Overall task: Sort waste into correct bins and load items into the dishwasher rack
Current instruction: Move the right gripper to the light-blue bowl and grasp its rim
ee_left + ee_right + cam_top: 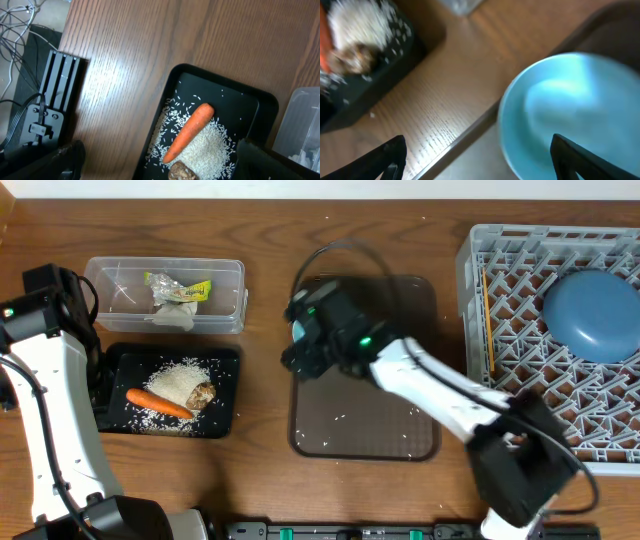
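Note:
I should next grab the light-blue bowl with my right gripper by the bowl's rim on the side facing the black tray, to tip the bowl over into the dishwasher rack.
The light-blue bowl (570, 115) sits at the far-left corner of the dark brown tray (365, 420). My right gripper (480, 160) hangs open over the bowl's rim, one finger above the bowl and the other above the wood; in the overhead view the right gripper (300, 340) covers most of the bowl (297, 330). The black tray (250, 100) holds the carrot (189, 131), rice (210, 150) and a brown lump (181, 172). My left gripper (167, 165) is open above that tray's left end. The clear tub (165, 295) contains tissue and wrapper. In the rack (520, 280) are a dark-blue plate (592, 315) and chopsticks (487, 320).
Stray rice grains lie scattered on the dark brown tray. A black stand (55, 90) and cables are off the table's near edge. The right arm (450, 395) stretches diagonally across the brown tray from the front right.

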{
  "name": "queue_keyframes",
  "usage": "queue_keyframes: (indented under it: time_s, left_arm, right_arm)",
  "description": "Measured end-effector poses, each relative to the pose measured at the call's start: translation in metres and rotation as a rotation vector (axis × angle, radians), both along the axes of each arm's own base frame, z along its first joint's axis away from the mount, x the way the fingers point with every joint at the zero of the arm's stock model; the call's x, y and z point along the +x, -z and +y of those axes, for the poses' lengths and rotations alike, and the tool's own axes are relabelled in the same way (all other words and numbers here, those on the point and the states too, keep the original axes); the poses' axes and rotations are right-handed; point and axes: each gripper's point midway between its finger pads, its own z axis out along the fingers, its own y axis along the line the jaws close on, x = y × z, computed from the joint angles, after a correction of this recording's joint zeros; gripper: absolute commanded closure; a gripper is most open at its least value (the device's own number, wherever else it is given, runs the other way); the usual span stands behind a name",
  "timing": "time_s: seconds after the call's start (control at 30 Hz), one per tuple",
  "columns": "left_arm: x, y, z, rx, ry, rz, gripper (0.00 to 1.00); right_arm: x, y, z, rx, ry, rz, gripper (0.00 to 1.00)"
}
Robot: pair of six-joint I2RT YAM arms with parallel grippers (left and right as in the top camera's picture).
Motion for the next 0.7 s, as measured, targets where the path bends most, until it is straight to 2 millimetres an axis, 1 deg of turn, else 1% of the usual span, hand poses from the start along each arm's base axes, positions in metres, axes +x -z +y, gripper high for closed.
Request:
queue_keyframes:
  time_s: [0.03,0.1,0.23,0.37,0.43,0.5,0.6,0.63,0.7]
  left_arm:
    - [0.0,0.0,0.0,0.0,0.0,0.0,0.02]
    - [0.0,0.0,0.0,0.0,0.0,0.0,0.02]
    - [0.0,0.0,0.0,0.0,0.0,0.0,0.02]
    - [0.0,0.0,0.0,0.0,0.0,0.0,0.02]
    - [0.0,0.0,0.0,0.0,0.0,0.0,0.02]
    - [0.0,0.0,0.0,0.0,0.0,0.0,0.02]
    - [0.0,0.0,0.0,0.0,0.0,0.0,0.02]
    - [0.0,0.0,0.0,0.0,0.0,0.0,0.02]
    - [0.0,0.0,0.0,0.0,0.0,0.0,0.02]
  right_arm:
    - [-0.003,0.01,0.004,-0.022,-0.006,0.003,0.14]
    - [-0.006,0.018,0.006,-0.043,-0.008,0.005,0.15]
    - [-0.008,0.022,0.007,-0.065,-0.007,-0.001,0.21]
    - [-0.008,0.028,0.004,-0.084,0.005,0.005,0.23]
    - [-0.007,0.036,0.0,-0.11,0.015,0.01,0.23]
    - [-0.007,0.045,-0.005,-0.142,0.026,0.017,0.25]
    - [-0.006,0.056,-0.011,-0.185,0.042,0.021,0.38]
    - [-0.006,0.057,-0.013,-0.193,0.048,0.022,0.43]
    - [-0.005,0.058,-0.015,-0.2,0.053,0.017,0.5]
